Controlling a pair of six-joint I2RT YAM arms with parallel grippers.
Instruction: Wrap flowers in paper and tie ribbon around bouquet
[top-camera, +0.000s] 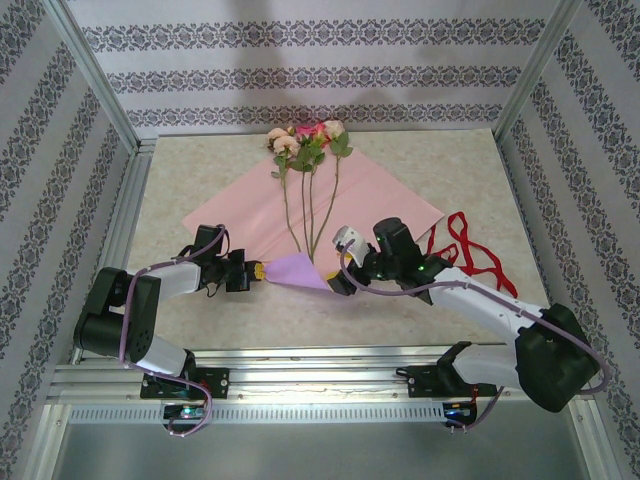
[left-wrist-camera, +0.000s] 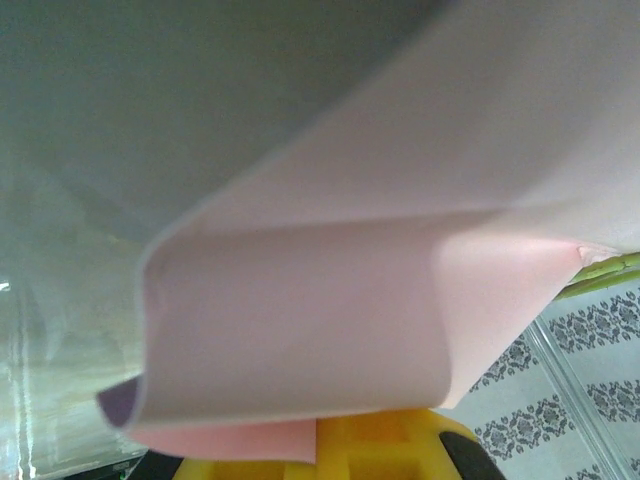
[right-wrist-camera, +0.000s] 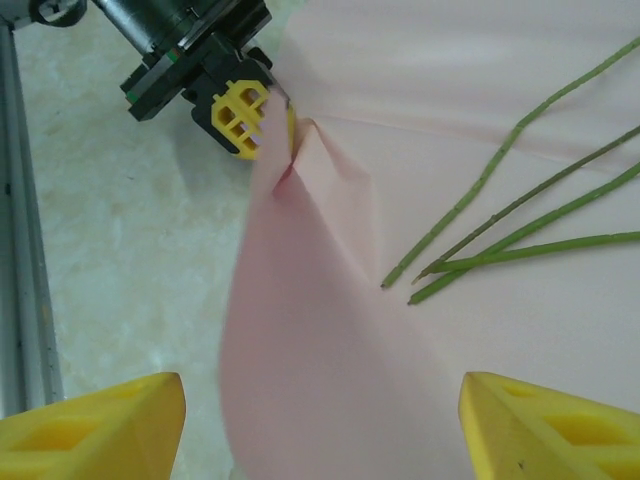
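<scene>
The right gripper pinches the raised fold at the paper's near corner next, to bring the fold over the stems for wrapping.
The paper (top-camera: 260, 205) lies pink face up on the table, with the flowers (top-camera: 308, 140) across it, heads at the far side and stems (right-wrist-camera: 500, 230) pointing toward me. The paper's near corner is folded up and shows its purple face (top-camera: 297, 270). My left gripper (top-camera: 258, 270) is shut on that corner, and its yellow fingers (right-wrist-camera: 243, 112) pinch the fold. The paper (left-wrist-camera: 330, 300) is close over the left wrist camera. My right gripper (right-wrist-camera: 320, 430) is open, its fingertips wide apart on either side of the raised fold. The red ribbon (top-camera: 470, 250) lies loose to the right.
Metal frame rails (top-camera: 130, 220) border the tabletop on the left, right and near sides, with patterned walls behind. Bare marbled table (right-wrist-camera: 110, 250) shows left of the paper. The ribbon lies just beyond the right forearm.
</scene>
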